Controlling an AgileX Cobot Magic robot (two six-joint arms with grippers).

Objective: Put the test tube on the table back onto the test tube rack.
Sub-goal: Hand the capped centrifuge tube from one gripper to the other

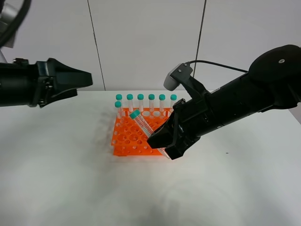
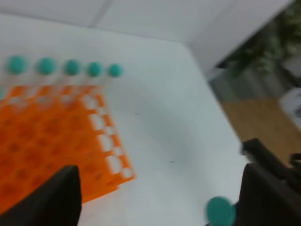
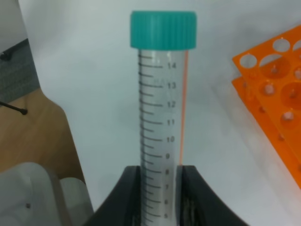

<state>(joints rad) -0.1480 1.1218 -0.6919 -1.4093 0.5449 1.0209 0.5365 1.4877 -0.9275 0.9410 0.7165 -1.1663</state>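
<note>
The tube needs to be taken by its teal cap (image 1: 135,114) with my left gripper, so that its clear body stays free to go into the orange rack (image 1: 128,141).
My right gripper (image 1: 164,145) is shut on the test tube (image 1: 143,126), a clear graduated tube with a teal cap. It holds the tube tilted, cap up and to the left, over the orange test tube rack (image 1: 128,141) on the white table (image 1: 70,179). In the right wrist view the tube (image 3: 162,122) stands between the fingertips (image 3: 123,197), with the rack (image 3: 277,94) beside it. My left gripper (image 1: 77,84) is open and empty, in the air left of the rack. The blurred left wrist view shows the rack (image 2: 47,141) and a teal cap (image 2: 220,211) between its spread fingers (image 2: 56,197).
Several other teal-capped tubes (image 1: 151,100) stand upright in the rack's back row, with one more (image 1: 118,106) just in front at the left end. The right arm (image 1: 244,99) reaches in from the right. Beyond the table edge lies a wooden floor (image 2: 254,117).
</note>
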